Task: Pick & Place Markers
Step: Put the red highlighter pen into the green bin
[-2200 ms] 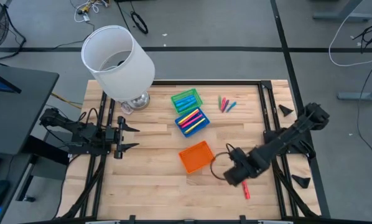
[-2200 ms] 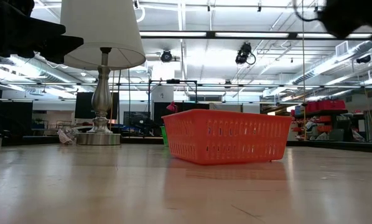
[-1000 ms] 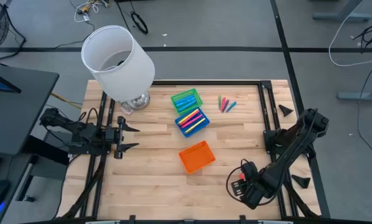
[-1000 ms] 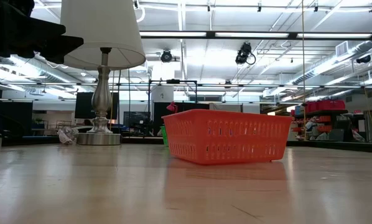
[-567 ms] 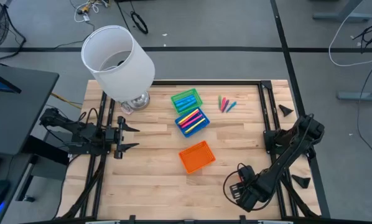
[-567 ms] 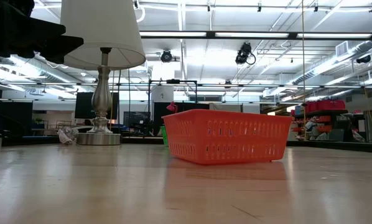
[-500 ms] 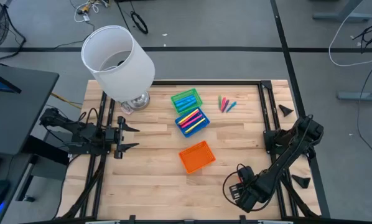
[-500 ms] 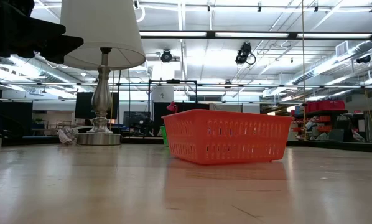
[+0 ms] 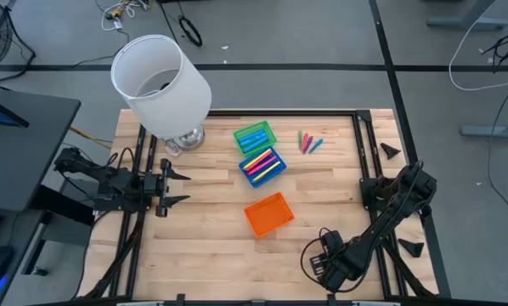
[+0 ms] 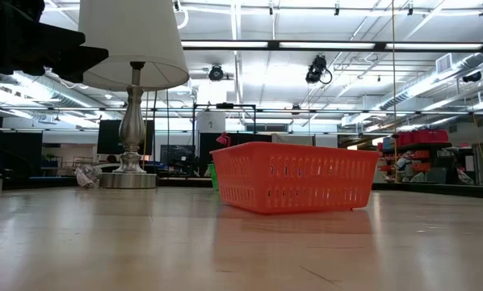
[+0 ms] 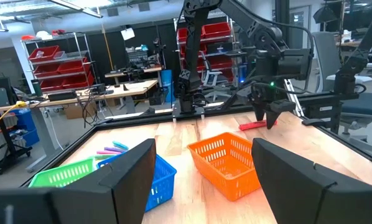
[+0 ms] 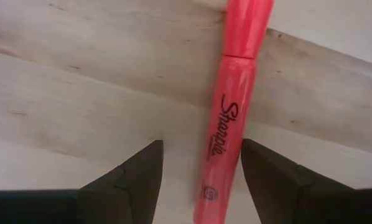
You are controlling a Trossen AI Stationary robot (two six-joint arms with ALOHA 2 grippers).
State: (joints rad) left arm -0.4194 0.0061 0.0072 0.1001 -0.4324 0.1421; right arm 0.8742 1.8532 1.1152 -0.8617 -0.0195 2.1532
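Note:
My right fingers, beside the red marker's lower body, low over the wood, should close. Closing now would hold it.
A pink-red marker [image 12: 231, 118] lies flat on the wood near the table's near right corner; the left wrist view shows it [image 11: 253, 125] under my right gripper [image 11: 268, 117]. My right gripper [image 12: 201, 155] points down, open, its two fingers on either side of the marker's lower end, apart from it. In the high view this gripper [image 9: 325, 265] hides the marker. Loose markers [image 9: 307, 142] lie at the far right. More fill the blue tray [image 9: 262, 165] and the green tray [image 9: 254, 136]. My left gripper [image 9: 174, 186] waits open at the table's left.
An orange tray [image 9: 268, 213] stands mid-table, to the left of and a little beyond my right gripper, and shows in the low view [image 10: 298, 176]. A lamp with a white shade [image 9: 160, 81] stands at the far left. Dark frame rails [image 9: 369, 161] run along the table's sides.
My right gripper has come down toward the pink-red marker near the table's near right corner, drifting slightly toward the near edge and the left. It has stayed pointing down.

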